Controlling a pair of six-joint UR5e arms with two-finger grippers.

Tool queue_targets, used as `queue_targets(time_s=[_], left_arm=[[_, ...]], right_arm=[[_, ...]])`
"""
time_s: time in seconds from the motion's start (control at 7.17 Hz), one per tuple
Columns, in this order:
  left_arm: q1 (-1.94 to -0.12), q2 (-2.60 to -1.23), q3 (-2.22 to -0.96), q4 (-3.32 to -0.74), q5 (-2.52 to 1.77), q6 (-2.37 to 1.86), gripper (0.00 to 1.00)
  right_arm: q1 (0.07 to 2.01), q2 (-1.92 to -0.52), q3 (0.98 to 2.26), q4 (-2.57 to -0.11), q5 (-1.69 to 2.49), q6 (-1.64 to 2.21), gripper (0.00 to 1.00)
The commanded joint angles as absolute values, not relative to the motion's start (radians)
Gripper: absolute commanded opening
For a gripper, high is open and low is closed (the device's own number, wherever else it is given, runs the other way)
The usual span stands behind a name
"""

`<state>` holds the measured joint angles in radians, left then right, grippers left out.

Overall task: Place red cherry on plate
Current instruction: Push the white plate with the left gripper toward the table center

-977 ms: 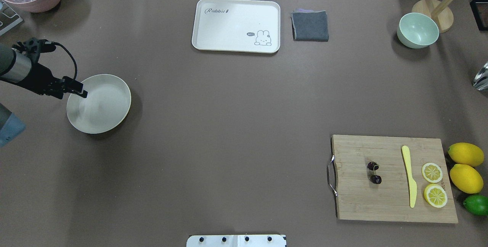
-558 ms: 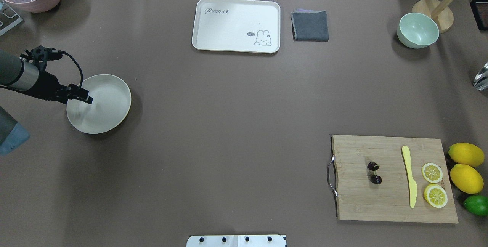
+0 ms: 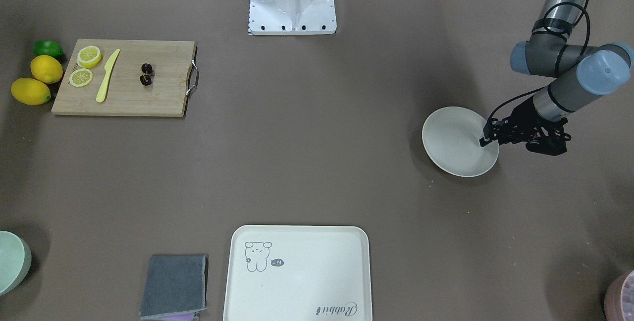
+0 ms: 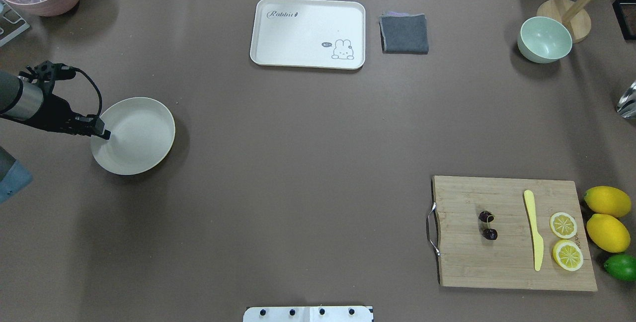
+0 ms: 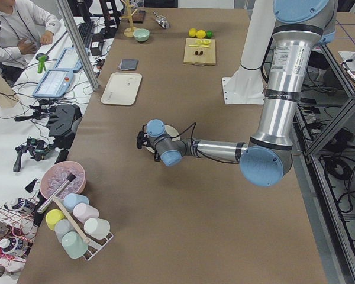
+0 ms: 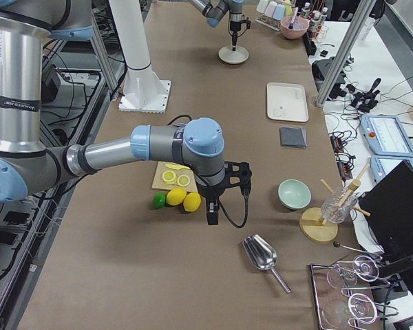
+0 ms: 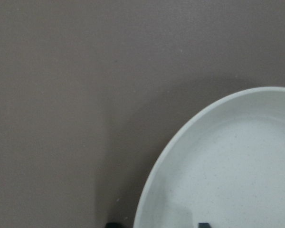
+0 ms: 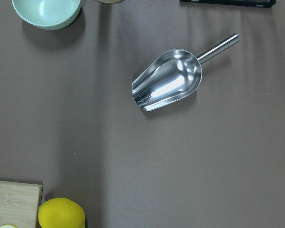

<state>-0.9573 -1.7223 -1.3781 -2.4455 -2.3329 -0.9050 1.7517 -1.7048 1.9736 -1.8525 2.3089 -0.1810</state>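
Observation:
The plate needs to come over for the red cherry (image 3: 146,74), so my left gripper should take hold of the plate by its rim next.
The red cherry (image 4: 487,225), a joined dark pair, lies on the wooden cutting board (image 4: 512,262) at the front right, and shows too in the front-facing view (image 3: 146,74). The cream plate (image 4: 136,138) sits at the table's left side. My left gripper (image 4: 103,133) is low at the plate's left rim (image 3: 488,138). In the left wrist view its two dark fingertips (image 7: 112,224) straddle the plate's rim (image 7: 154,180), half open and closing. My right gripper (image 6: 211,213) hangs beside the lemons, seen only from the side, so I cannot tell its state.
A yellow knife (image 4: 534,232), two lemon slices (image 4: 563,224), two lemons (image 4: 607,201) and a lime (image 4: 621,266) lie on and beside the board. A rabbit tray (image 4: 308,33), grey cloth (image 4: 404,34) and green bowl (image 4: 544,39) line the far side. A metal scoop (image 8: 168,80) lies below my right wrist.
The left gripper first pushed in over the plate's rim, then drew back to the left. The plate has slid slightly to the right. The cherry has not moved.

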Motion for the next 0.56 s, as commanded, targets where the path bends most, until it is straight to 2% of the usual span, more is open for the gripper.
queue_targets(time_s=[0.0,0.42], left_arm=[[-0.988,-1.73,-1.381,-2.439,-2.373,-0.905,0.0],[-1.133,-1.74,-1.423,-2.358,-2.527,-0.905,0.0]], right_arm=[[1.752,-1.709,1.974,-1.853,2.31,-0.181,1.0],[1.752,-1.704,1.977,-1.856,2.31,-0.181,1.0]])
